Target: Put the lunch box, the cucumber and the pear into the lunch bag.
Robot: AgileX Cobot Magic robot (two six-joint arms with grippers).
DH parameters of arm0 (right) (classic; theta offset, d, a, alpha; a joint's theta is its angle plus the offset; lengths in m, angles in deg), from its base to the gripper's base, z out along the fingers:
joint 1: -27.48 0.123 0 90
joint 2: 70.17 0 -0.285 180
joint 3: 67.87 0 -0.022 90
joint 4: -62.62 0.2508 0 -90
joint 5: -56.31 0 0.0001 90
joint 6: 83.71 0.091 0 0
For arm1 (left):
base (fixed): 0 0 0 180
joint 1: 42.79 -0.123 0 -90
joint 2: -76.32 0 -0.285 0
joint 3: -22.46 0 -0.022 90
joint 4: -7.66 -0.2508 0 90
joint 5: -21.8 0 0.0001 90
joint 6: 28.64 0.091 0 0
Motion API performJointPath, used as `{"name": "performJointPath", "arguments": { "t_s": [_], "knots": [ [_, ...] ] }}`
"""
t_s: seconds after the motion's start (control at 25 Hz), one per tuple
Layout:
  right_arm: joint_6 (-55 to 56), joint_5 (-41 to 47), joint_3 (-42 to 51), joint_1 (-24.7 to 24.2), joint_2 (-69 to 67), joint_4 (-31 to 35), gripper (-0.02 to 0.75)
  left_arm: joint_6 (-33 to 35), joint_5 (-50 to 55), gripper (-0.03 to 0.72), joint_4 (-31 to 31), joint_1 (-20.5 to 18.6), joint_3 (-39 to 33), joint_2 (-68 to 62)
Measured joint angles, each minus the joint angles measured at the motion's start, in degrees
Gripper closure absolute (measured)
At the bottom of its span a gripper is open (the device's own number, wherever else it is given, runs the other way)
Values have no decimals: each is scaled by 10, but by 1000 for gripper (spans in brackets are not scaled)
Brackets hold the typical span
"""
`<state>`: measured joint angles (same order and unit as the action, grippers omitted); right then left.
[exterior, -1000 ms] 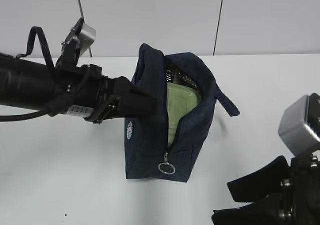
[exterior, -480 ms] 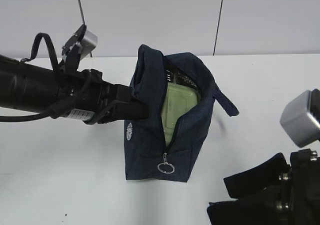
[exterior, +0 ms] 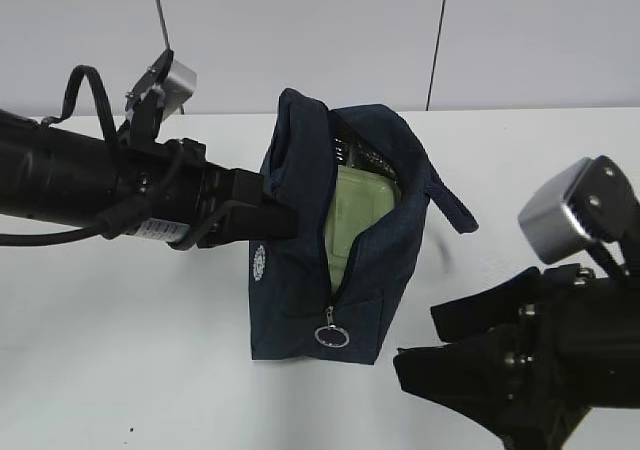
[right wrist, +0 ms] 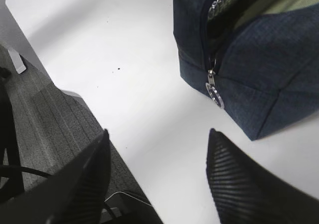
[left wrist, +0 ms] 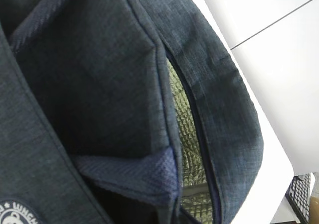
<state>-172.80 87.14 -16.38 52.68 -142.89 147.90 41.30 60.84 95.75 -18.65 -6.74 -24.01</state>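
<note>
My right gripper grabs the zipper by its hanging ring pull next, since the zipper's slider sits snug between the bag's cloth sides.
The navy lunch bag stands upright mid-table, its zipper open down to the ring pull. The lunch box with its pale green lid stands inside the opening. The cucumber and the pear are hidden. My left gripper is at the bag's left flap and looks shut on the fabric. The left wrist view shows mostly bag cloth and silver lining. My right gripper is open and empty, low to the bag's right. In the right wrist view it is short of the ring pull.
The white table has a front edge close to my right gripper, with grey floor beyond it. A loop handle hangs off the bag's right side. A dark crate stands past the table.
My right gripper has moved left toward the bag's lower right corner. My left gripper has stayed nearly in place while closing on the bag. The bag has stayed in place.
</note>
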Motion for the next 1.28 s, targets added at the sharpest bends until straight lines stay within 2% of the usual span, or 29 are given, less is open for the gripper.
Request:
{"name": "performJointPath", "arguments": {
  "t_s": [0.16, 0.28, 0.64, 1.28],
  "knots": [
    [-178, 7, 0, 0, -89, 119, 284, 0, -6, 704, 6, 0, 0, 0],
    [-283, 29, -1, 0, -157, 160, 317, 0, -7, 704, 16, 0, 0, 0],
    [-378, 38, -43, 0, -316, 175, 339, 0, -6, 704, 22, 0, 0, 0],
    [-448, 19, -108, 0, -367, 178, 340, 0, 19, 704, 22, 0, 0, 0]
  ]
}}
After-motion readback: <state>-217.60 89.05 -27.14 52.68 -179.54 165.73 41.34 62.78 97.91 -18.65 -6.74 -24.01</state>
